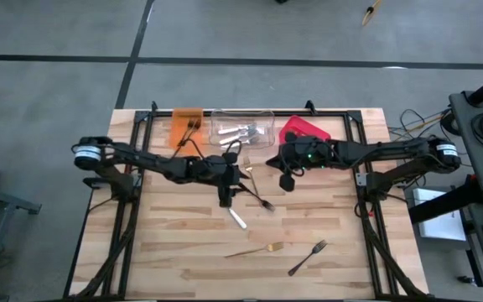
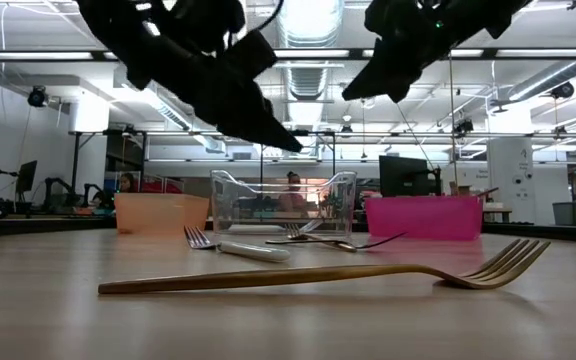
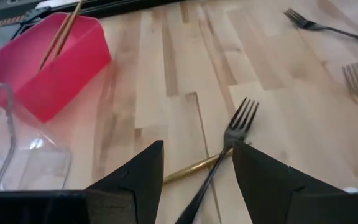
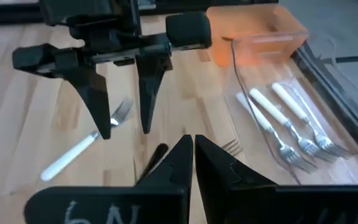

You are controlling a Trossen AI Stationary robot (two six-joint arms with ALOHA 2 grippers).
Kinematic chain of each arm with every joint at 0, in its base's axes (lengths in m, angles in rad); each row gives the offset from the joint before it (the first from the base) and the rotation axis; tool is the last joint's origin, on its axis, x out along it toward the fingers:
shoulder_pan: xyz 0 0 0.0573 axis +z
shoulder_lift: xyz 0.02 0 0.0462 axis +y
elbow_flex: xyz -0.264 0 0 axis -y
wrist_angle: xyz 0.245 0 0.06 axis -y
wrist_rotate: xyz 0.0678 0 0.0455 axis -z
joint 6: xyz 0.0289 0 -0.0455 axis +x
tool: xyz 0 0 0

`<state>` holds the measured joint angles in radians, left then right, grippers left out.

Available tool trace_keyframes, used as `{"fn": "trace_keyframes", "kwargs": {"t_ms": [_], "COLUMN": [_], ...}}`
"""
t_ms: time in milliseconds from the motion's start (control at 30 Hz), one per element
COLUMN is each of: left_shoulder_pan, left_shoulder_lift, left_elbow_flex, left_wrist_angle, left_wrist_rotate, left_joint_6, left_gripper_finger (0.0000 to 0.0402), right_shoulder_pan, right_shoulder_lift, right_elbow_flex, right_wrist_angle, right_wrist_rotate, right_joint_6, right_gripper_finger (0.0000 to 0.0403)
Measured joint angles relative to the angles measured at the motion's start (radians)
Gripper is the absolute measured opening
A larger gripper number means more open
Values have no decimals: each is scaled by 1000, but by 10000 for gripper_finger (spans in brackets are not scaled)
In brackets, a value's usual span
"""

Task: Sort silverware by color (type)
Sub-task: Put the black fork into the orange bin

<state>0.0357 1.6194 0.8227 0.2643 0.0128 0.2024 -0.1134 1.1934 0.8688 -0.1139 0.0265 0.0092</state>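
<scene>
The left gripper should next pick up the black fork by its handle (image 1: pixel 253 195), so that the fork can be sorted into the orange bin (image 1: pixel 185 128) with its own color.
My left gripper (image 1: pixel 226 200) (image 3: pixel 197 149) hangs open above the middle of the table. Below it a black fork (image 3: pixel 238 124) (image 1: pixel 260 199) lies flat across a gold utensil (image 3: pixel 191 169). Its fingers stand clear of both. A white-handled fork (image 1: pixel 237 219) (image 4: pixel 79 150) lies just nearer. A gold fork (image 1: pixel 262 248) (image 2: pixel 318 275) and another black fork (image 1: pixel 307 257) lie toward the near edge. My right gripper (image 1: pixel 287 182) (image 4: pixel 193 143) is shut and empty, raised in front of the red bin (image 1: pixel 304 130).
Three bins stand in a row at the far edge. The orange bin (image 1: pixel 185 126) holds two black forks, the clear bin (image 1: pixel 243 127) holds white-handled forks (image 4: pixel 291 124), and the red bin holds two gold utensils (image 3: pixel 61 31). A gold piece (image 1: pixel 246 165) lies between the grippers.
</scene>
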Motion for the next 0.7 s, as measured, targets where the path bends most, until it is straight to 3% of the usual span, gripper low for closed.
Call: {"fn": "trace_keyframes", "kwargs": {"t_ms": [267,533,700], "left_shoulder_pan": [0,-3,-3], "left_shoulder_lift": [152,302,330], "left_elbow_flex": [61,207,230], "left_wrist_angle": [39,-118,-156], "left_wrist_rotate": [-1,29,58], "left_joint_6": [44,77,76], "left_gripper_finger": [173,173,164], "right_shoulder_pan": [0,0,0], "right_shoulder_lift": [0,0,0], "right_elbow_flex": [-29,-35,-42], "right_wrist_angle": [-1,-1,-2], "right_wrist_rotate": [1,0,0], "right_joint_6": [0,-1,-1], "right_gripper_finger": [8,9,9]}}
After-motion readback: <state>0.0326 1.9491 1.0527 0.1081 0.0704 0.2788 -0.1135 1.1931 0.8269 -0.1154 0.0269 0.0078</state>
